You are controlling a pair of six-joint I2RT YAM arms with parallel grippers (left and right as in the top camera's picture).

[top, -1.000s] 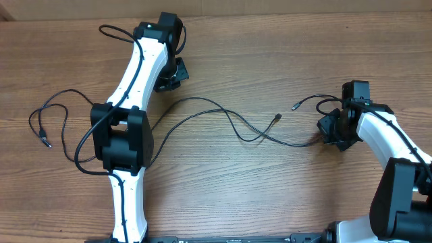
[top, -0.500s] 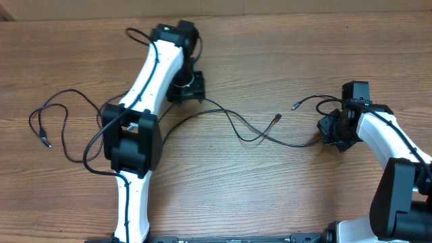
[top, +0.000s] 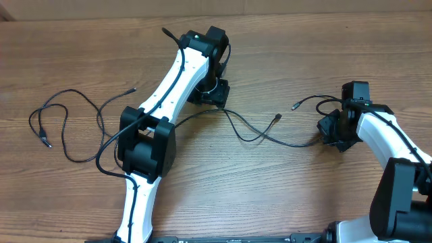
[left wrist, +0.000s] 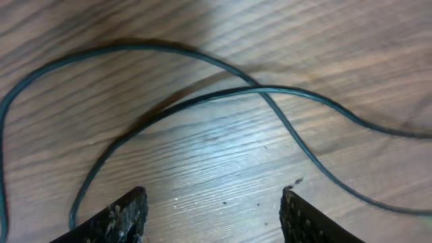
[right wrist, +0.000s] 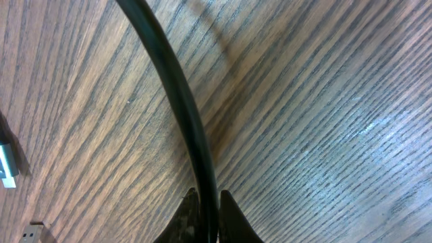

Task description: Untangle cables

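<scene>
The crossing cable needs to be untangled, so my left gripper will next grab its curved part [left wrist: 152, 45] across the crossing [left wrist: 260, 88] from its plug end and pull that end outward and to the left.
Thin black cables lie spread over the wooden table. One cable loops at the far left, its plug end [top: 133, 89] lying free. Two long cables [top: 250, 137] cross at mid-table, and their crossing [left wrist: 260, 88] shows in the left wrist view. My left gripper [top: 216, 94] hovers just above and left of that crossing. It stands open [left wrist: 212, 202] with only bare wood between its fingers. At the right, my right gripper [top: 327, 133] is shut on a cable [right wrist: 177, 91], which runs up out of the closed jaws [right wrist: 207, 202].
Two small plug ends [top: 279, 117] [top: 295, 106] lie between the crossing and the right gripper. Two connectors [right wrist: 7, 165] show at the left edge of the right wrist view. The left arm's own thick wire [top: 101, 158] loops beside its elbow.
The left arm has swung right from the table's upper left to the crossing cables, and its gripper has opened. A plug end now lies free at the left. The right arm has not moved.
</scene>
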